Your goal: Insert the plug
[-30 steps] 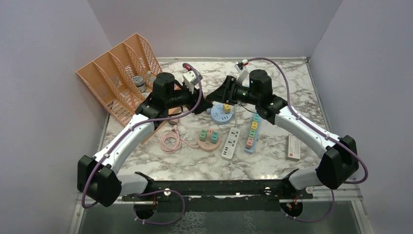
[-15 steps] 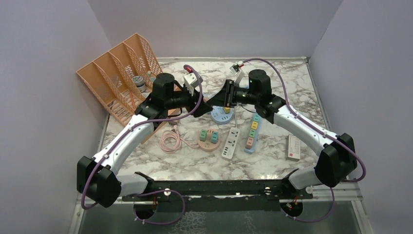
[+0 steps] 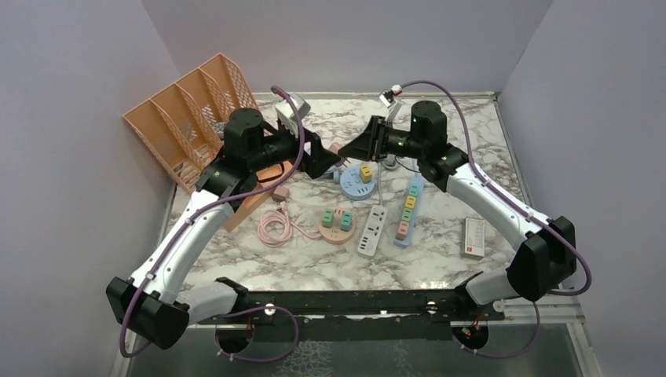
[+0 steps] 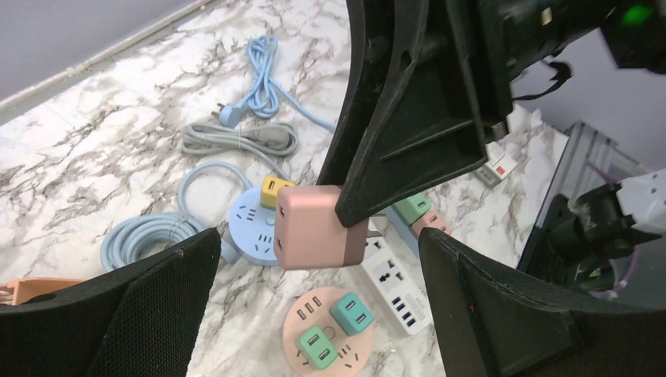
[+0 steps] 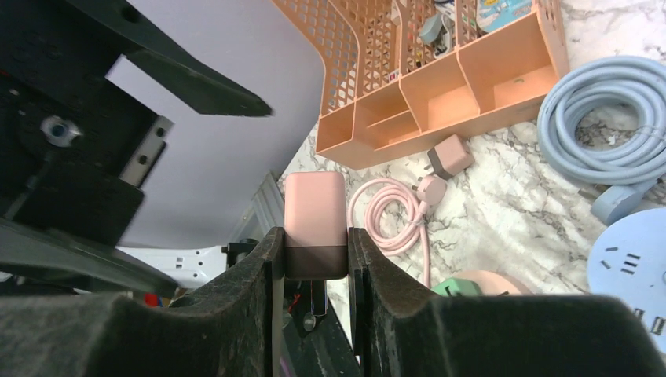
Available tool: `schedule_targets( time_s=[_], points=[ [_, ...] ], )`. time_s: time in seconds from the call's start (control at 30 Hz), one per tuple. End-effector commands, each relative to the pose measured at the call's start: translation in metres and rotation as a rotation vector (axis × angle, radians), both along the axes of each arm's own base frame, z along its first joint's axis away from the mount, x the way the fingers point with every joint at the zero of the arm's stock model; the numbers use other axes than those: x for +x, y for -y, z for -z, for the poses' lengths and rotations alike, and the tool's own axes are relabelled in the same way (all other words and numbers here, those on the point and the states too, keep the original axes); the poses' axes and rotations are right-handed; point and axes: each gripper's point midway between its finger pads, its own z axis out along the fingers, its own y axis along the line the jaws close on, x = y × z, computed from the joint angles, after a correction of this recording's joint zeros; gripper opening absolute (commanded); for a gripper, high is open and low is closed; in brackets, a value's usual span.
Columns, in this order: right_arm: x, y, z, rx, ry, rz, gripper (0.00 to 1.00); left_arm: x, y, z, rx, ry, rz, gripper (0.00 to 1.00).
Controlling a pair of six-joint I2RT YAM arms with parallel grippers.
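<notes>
The plug should be held by the sides of its pink end (image 3: 334, 148) (image 4: 309, 228), opposite the prongs, so my left gripper needs to take it there next. The prongs then stay free to insert.
The plug (image 4: 318, 228) is a pink cube adapter with a darker band, held in the air above the sockets. My right gripper (image 5: 314, 259) is shut on it, with its fingers (image 5: 251, 298) pressing the dark band from both sides; the prongs point back toward the wrist. In the top view the right gripper (image 3: 357, 145) faces the left gripper (image 3: 322, 157) over the table's middle. My left gripper (image 4: 318, 259) stands wide open, its pads well clear of the plug on either side. Below lie a round pink socket (image 4: 330, 334) and a white power strip (image 4: 393, 283).
A round blue socket (image 3: 359, 181) carries a yellow adapter. A light blue strip (image 3: 407, 212) lies right of the white strip (image 3: 372, 229). An orange file rack (image 3: 188, 118) stands at the back left, a coiled pink cable (image 3: 272, 228) lies beside the round pink socket (image 3: 336, 225), and a small white box (image 3: 473, 237) lies at right.
The left gripper opened wide, let go of the plug and drew back to the left. The right gripper closed on the plug and now holds it alone.
</notes>
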Motion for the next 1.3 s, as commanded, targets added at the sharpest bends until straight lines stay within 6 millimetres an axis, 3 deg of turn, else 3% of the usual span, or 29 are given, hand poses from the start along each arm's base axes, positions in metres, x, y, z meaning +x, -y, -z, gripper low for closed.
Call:
schedule_targets(
  time_s=[0.0, 0.17, 0.33, 0.5, 0.73, 0.93, 1.13, 1.27],
  points=[
    [-0.005, 0.010, -0.034, 0.063, 0.130, -0.089, 0.15, -0.009, -0.004, -0.038, -0.095, -0.043, -0.017, 0.99],
    [-0.020, 0.023, -0.058, 0.121, 0.227, -0.195, 0.14, -0.016, 0.002, -0.053, -0.172, -0.131, 0.026, 0.95],
    [-0.039, 0.031, -0.078, 0.171, 0.314, -0.296, 0.13, -0.019, 0.011, -0.051, -0.228, -0.269, 0.091, 0.85],
    [-0.056, 0.032, -0.085, 0.204, 0.341, -0.387, 0.14, -0.041, 0.024, -0.062, -0.333, -0.332, 0.262, 0.79],
    [-0.058, 0.031, -0.080, 0.210, 0.330, -0.427, 0.13, -0.057, 0.029, -0.067, -0.393, -0.377, 0.373, 0.63],
    [-0.060, 0.029, -0.078, 0.219, 0.322, -0.477, 0.13, -0.055, 0.032, -0.054, -0.391, -0.438, 0.379, 0.49],
    [-0.052, 0.025, -0.063, 0.207, 0.264, -0.500, 0.14, -0.052, 0.035, -0.047, -0.383, -0.483, 0.402, 0.39],
    [-0.046, 0.023, -0.059, 0.205, 0.250, -0.493, 0.14, -0.054, 0.036, -0.038, -0.368, -0.516, 0.422, 0.25]
  ],
)
